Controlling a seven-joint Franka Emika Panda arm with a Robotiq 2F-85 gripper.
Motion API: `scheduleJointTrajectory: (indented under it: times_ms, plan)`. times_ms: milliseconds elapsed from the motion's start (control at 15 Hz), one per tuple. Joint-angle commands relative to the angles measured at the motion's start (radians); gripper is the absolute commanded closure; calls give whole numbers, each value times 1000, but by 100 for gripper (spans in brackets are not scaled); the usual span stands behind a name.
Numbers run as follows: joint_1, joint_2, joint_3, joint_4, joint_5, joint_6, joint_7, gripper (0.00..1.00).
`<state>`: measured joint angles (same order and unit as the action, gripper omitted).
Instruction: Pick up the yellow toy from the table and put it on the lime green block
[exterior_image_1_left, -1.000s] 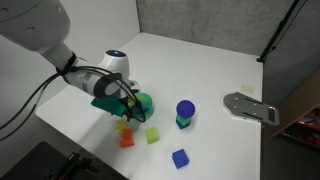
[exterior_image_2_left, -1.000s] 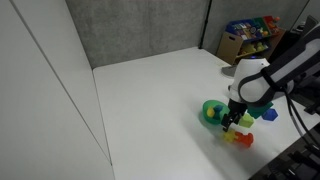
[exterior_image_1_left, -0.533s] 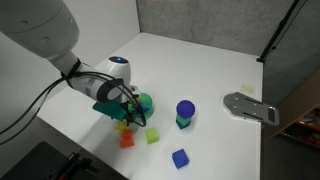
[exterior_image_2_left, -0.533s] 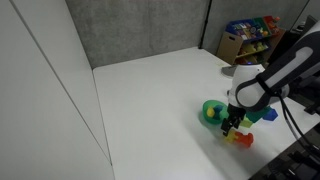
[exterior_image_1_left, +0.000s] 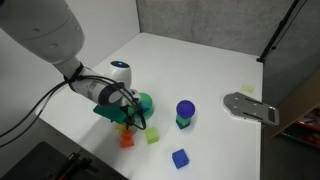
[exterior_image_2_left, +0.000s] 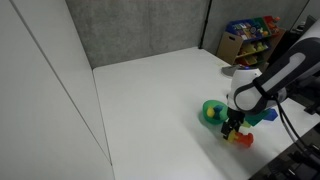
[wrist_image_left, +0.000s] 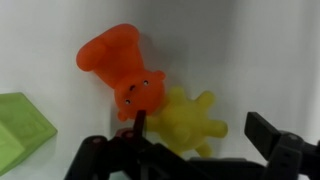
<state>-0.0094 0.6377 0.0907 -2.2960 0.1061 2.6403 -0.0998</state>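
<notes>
My fingers are down level with the knobbly sides of the yellow toy (wrist_image_left: 190, 120), so my gripper needs to close on it now.
In the wrist view the yellow toy (wrist_image_left: 190, 120), a knobbly star shape, lies on the white table and touches an orange toy (wrist_image_left: 118, 65) beside it. My gripper (wrist_image_left: 200, 130) is open, with one finger on each side of the yellow toy. The lime green block (wrist_image_left: 20, 125) lies at the left edge. In an exterior view the gripper (exterior_image_1_left: 128, 118) hangs low over the yellow toy (exterior_image_1_left: 122, 127), with the lime green block (exterior_image_1_left: 152, 135) just to the right. In an exterior view the gripper (exterior_image_2_left: 233, 124) hides most of the yellow toy.
The orange toy (exterior_image_1_left: 127, 141) lies in front of the gripper. A green round object (exterior_image_1_left: 145, 103) sits close behind it. A blue ball on a green base (exterior_image_1_left: 185, 112), a blue block (exterior_image_1_left: 180, 158) and a grey flat object (exterior_image_1_left: 250, 107) lie to the right.
The gripper has sunk a little towards the yellow toy. The toys and blocks have not moved.
</notes>
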Motion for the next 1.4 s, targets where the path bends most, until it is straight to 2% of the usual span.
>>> scheduleJointTrajectory:
  times_ms: [0, 267, 467, 667, 933, 1333]
  plan:
    - [7, 6, -8, 21, -15, -21, 20, 25]
    - [8, -20, -11, 11, -15, -27, 21, 59]
    - [-9, -76, 18, -7, 2, -83, -5, 77]
    - [-10, -134, 45, -22, 13, -137, -20, 83]
    - [-6, -231, 59, -27, 23, -187, -22, 83]
    - [-27, -365, 25, -19, 56, -224, -27, 83]
